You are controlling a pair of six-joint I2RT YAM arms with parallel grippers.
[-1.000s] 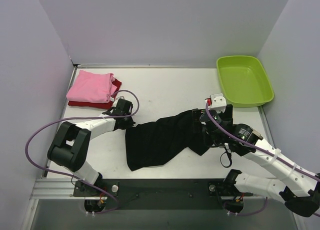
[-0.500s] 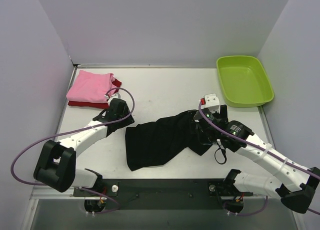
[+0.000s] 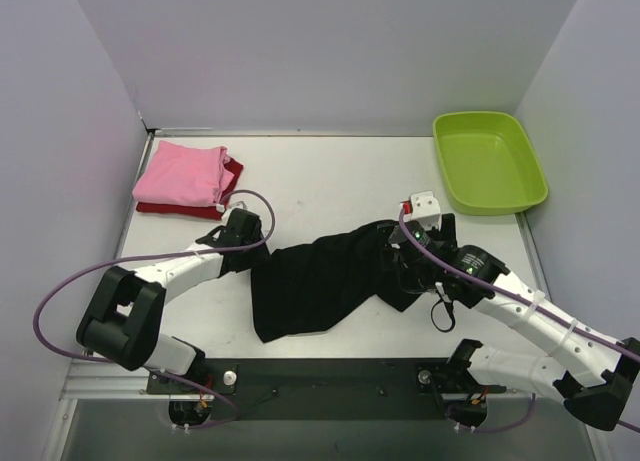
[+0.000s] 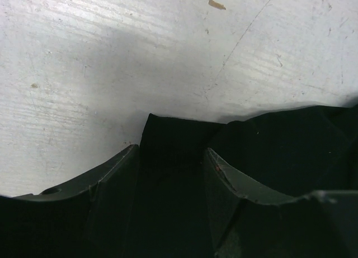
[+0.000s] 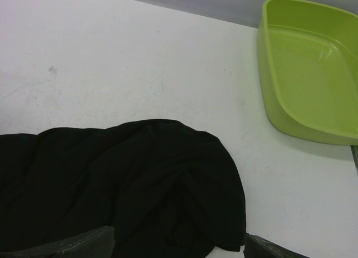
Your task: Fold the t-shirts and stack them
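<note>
I should next grab the black t-shirt's rumpled end (image 3: 396, 260) (image 5: 187, 216) with my right gripper, opposite the t-shirt's corner at my left gripper, and then I can stretch the t-shirt flat to fold it.
The black t-shirt (image 3: 320, 281) lies bunched in a long heap across the middle of the table. My left gripper (image 3: 252, 253) is low at its left corner, open; in the left wrist view that black corner (image 4: 173, 132) lies on the table between the spread fingers (image 4: 120, 168). My right gripper (image 3: 403, 269) hovers over the shirt's right end, open wide, with rumpled black cloth (image 5: 123, 179) below its fingertips (image 5: 89, 241). The pink t-shirt (image 3: 183, 173) lies folded on the dark red t-shirt (image 3: 170, 209) at the back left.
A lime-green plastic tub (image 3: 489, 161) stands at the back right, also seen in the right wrist view (image 5: 313, 67). Grey walls enclose the table on three sides. A purple cable loops from the left arm (image 3: 150, 271).
My left gripper has moved to the black shirt's corner, which still rests on the table. The right arm has shifted slightly left; the shirt has barely moved.
</note>
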